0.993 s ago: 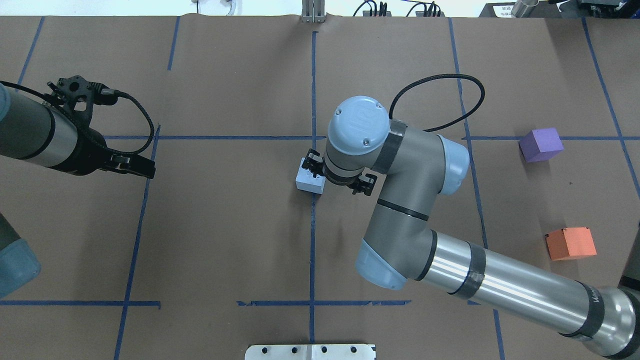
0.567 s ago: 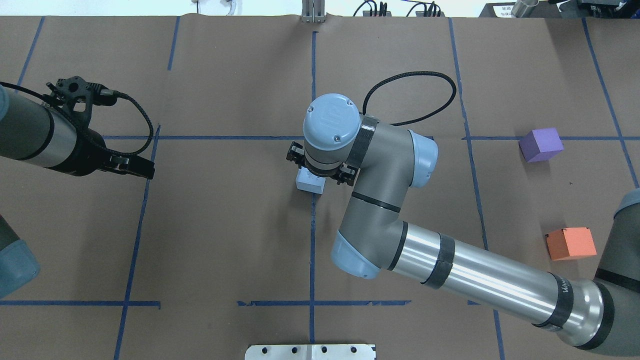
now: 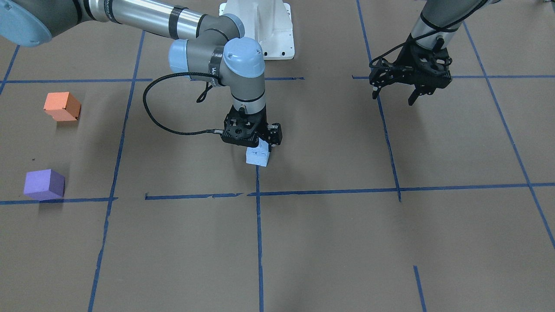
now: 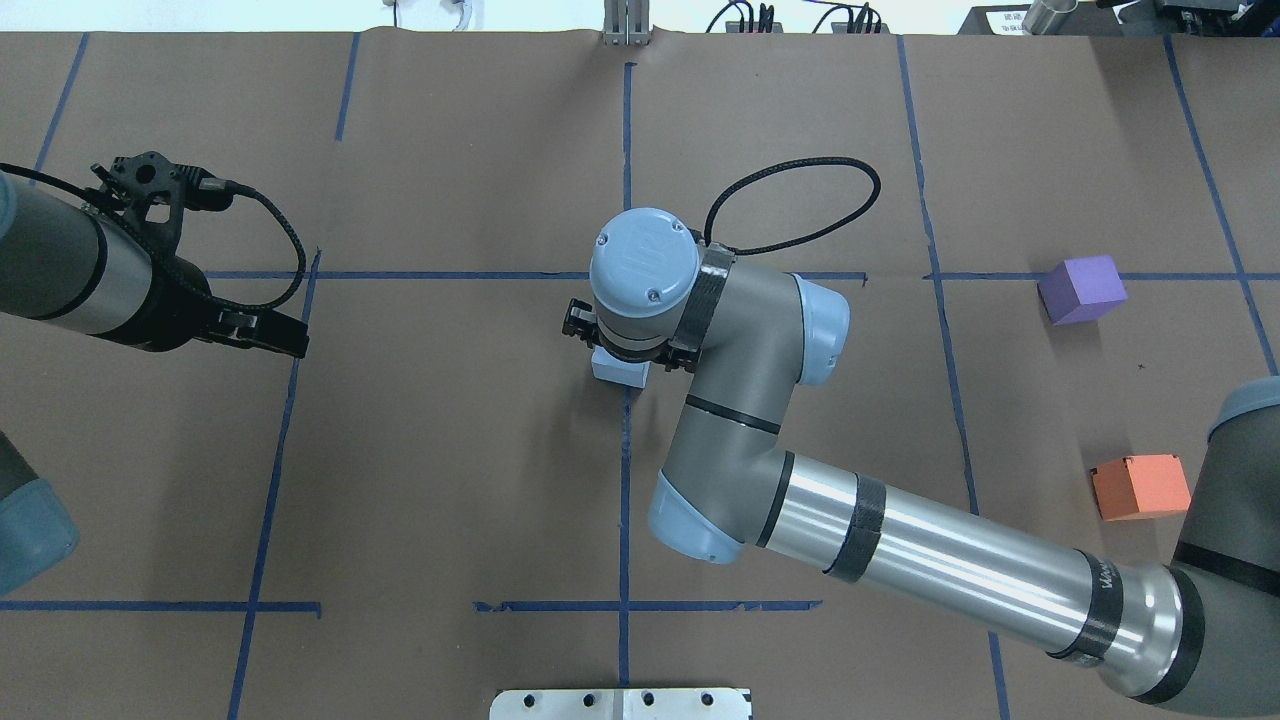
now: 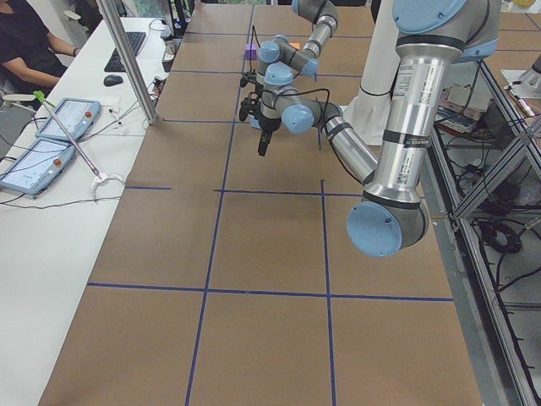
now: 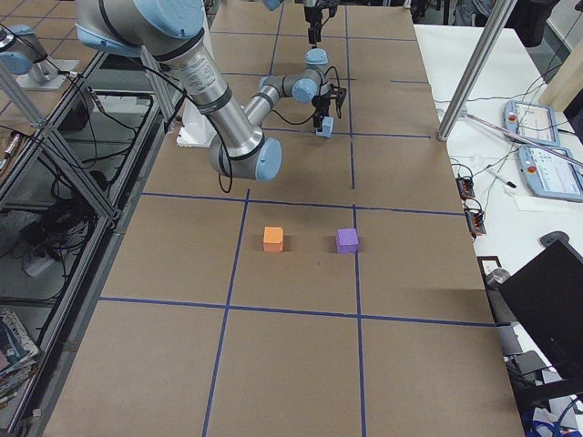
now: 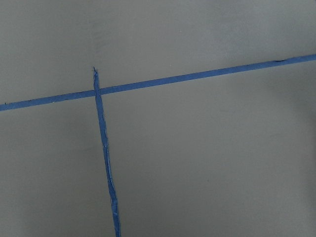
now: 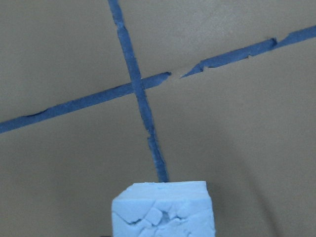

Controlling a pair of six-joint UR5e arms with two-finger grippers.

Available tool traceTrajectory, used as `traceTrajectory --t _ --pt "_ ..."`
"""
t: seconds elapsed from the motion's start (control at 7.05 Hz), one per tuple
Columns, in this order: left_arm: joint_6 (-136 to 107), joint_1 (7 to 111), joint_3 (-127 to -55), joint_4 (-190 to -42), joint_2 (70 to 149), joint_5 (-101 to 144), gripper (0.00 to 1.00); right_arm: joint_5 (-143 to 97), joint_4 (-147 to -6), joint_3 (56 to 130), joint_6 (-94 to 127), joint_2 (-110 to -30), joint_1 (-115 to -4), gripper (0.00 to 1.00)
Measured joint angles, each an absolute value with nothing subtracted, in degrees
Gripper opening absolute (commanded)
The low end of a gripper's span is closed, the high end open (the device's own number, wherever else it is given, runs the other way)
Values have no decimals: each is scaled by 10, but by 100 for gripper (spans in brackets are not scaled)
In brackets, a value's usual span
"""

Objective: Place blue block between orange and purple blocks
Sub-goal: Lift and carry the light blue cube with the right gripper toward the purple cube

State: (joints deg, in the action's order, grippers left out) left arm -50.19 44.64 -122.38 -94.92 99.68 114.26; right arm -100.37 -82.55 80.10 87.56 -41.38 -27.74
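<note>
Next, my right gripper grabs the light blue block's opposite sides. Then I set that block between the orange and purple blocks.
The pale blue block (image 3: 259,158) stands on the brown table at the centre tape line. It also shows in the overhead view (image 4: 617,372) and low in the right wrist view (image 8: 163,210). My right gripper (image 3: 256,146) is directly over it, open, fingers down at its sides; whether they touch it is hidden. The orange block (image 4: 1140,487) and the purple block (image 4: 1082,289) sit apart on the robot's far right, with a bare gap between them. My left gripper (image 3: 393,97) hovers open and empty over the table's left part.
Blue tape lines (image 4: 625,480) divide the brown paper into squares. The right arm's black cable (image 4: 800,200) loops beyond its wrist. The white robot base plate (image 3: 260,26) is at the near edge. A side table with tablets (image 5: 51,135) lies beyond the far edge.
My right arm has shifted a little to the left and lowered its wrist over the blue block. The block has not moved. The left arm is still.
</note>
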Motion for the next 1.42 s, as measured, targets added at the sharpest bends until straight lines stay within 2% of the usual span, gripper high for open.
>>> traceTrajectory --t 0.14,0.28,0.57,0.71,0.85,1.13,1.28,1.42 --pt "-502 446 -1224 -949 997 1143 100 -993 -814 791 874 -412 -273 97" --pt "-502 446 -1224 -949 997 1142 100 -988 -808 783 872 -411 -272 85" --pt "-502 446 -1224 -949 996 1142 100 -985 -805 776 864 -410 -271 67" --pt "-503 446 -1225 -949 996 1142 100 -983 -804 773 863 -408 -271 36" --pt "-504 446 -1226 -949 996 1142 100 -981 -804 770 863 -403 -271 17" --pt "-504 447 -1227 -949 996 1142 100 -987 -804 780 865 -401 -279 14" --pt "-504 447 -1227 -949 996 1142 100 -1001 -807 820 864 -429 -290 14" --pt "-504 447 -1227 -949 996 1142 100 -1018 -808 891 862 -492 -302 14"
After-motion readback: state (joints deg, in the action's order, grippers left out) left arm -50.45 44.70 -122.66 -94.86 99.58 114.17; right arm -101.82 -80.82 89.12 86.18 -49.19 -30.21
